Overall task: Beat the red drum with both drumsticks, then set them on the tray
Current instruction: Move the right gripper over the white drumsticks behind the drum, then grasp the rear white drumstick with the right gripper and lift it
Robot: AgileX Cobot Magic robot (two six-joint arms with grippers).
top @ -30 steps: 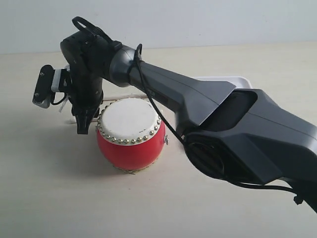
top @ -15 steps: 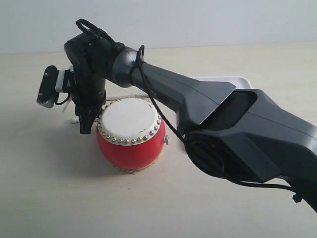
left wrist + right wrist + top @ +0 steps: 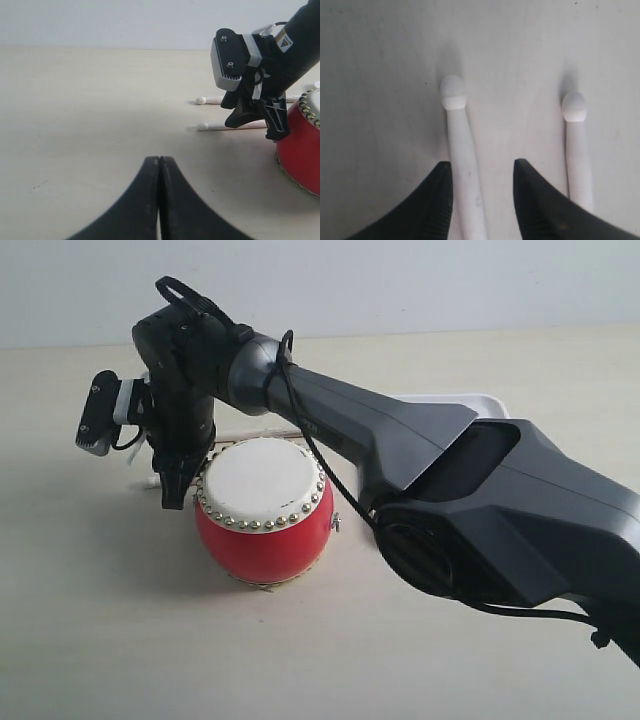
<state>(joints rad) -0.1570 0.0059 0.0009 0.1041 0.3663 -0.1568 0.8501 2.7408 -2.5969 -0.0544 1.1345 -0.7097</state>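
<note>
Next, my right gripper takes hold of the drumstick by its handle [image 3: 467, 175] below the drumstick's rounded tip to pass it to my left gripper.
The red drum [image 3: 262, 525] with its studded off-white skin stands mid-table. Two pale drumsticks lie flat on the table beside it, one nearer [image 3: 235, 126] and one farther [image 3: 212, 100]. My right gripper [image 3: 172, 495] reaches across to the drum's left side and points down, open. In the right wrist view it [image 3: 482, 167] straddles one drumstick [image 3: 462, 160] without closing on it, and the other drumstick [image 3: 577, 150] lies outside its fingers. My left gripper [image 3: 159, 159] hovers high over bare table, shut on nothing, well short of the sticks. The white tray [image 3: 470, 400] shows partly behind the right arm.
The right arm's dark links [image 3: 480, 490] span the exterior view from lower right to the drum and hide much of the tray. The wrist camera [image 3: 98, 415] sticks out to the left of the gripper. Pale bare tabletop [image 3: 100, 620] lies in front.
The right gripper has shifted slightly toward the drum, staying low over the sticks. Drum and sticks have not moved.
</note>
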